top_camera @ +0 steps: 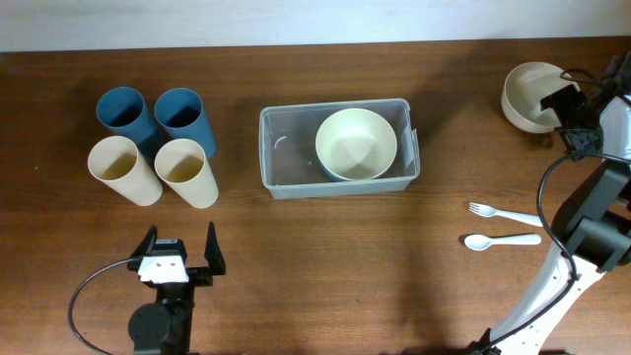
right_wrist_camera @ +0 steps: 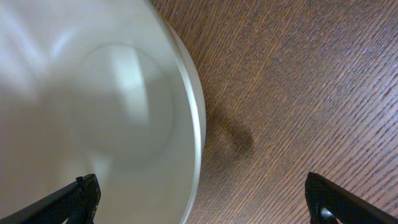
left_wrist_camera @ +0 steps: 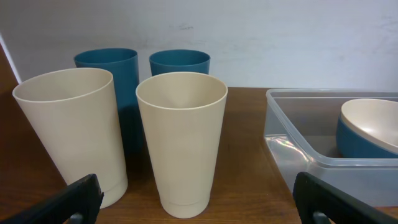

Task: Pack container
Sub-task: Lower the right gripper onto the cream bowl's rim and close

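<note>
Next, my right gripper grabs the cream bowl's rim on the side away from the container (top_camera: 286,148). The cream bowl's base stays free to nest inside the packed bowl.
The clear plastic container (top_camera: 286,148) stands at the table's middle and holds a cream bowl (top_camera: 356,144) nested in a blue bowl; it also shows in the left wrist view (left_wrist_camera: 298,130). A cream bowl (top_camera: 529,94) sits at the far right. My right gripper (top_camera: 570,94) is open above that bowl's right rim (right_wrist_camera: 112,112), one finger over the bowl, one over the table. My left gripper (top_camera: 180,254) is open and empty at the front left, facing two cream cups (left_wrist_camera: 180,140) and two blue cups (left_wrist_camera: 179,62).
The cups stand in a cluster left of the container, blue ones (top_camera: 126,113) behind cream ones (top_camera: 185,173). A white plastic fork (top_camera: 505,212) and spoon (top_camera: 501,240) lie at the right, beside my right arm's base.
</note>
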You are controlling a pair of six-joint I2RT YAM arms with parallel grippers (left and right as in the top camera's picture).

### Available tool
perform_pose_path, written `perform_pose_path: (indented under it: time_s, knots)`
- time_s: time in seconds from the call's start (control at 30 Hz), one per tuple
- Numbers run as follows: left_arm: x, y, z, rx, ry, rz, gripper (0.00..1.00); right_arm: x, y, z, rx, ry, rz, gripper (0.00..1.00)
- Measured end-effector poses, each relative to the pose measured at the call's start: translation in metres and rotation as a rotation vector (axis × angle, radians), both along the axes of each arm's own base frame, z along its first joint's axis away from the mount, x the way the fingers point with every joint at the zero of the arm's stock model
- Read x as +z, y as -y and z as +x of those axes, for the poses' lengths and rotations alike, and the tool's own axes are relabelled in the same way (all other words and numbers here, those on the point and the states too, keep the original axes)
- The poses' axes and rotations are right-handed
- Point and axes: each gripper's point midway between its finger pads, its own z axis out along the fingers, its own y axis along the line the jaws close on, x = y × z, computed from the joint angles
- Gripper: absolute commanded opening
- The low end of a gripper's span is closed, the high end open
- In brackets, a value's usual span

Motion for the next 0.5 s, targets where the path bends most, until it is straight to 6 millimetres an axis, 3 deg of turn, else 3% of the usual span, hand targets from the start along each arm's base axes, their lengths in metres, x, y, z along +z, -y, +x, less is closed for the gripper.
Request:
perform_pose_path:
  time_s: [0.4,0.5]
  knots:
    - [0.000,0.000,0.000,0.000,0.000,0.000,1.00,-0.026,-0.002,-0.004,0.000,-0.044,0.025,1.00]
    - [0.000,0.000,0.000,0.000,0.000,0.000,1.00,-0.027,-0.002,-0.004,0.001,-0.045,0.025,0.92]
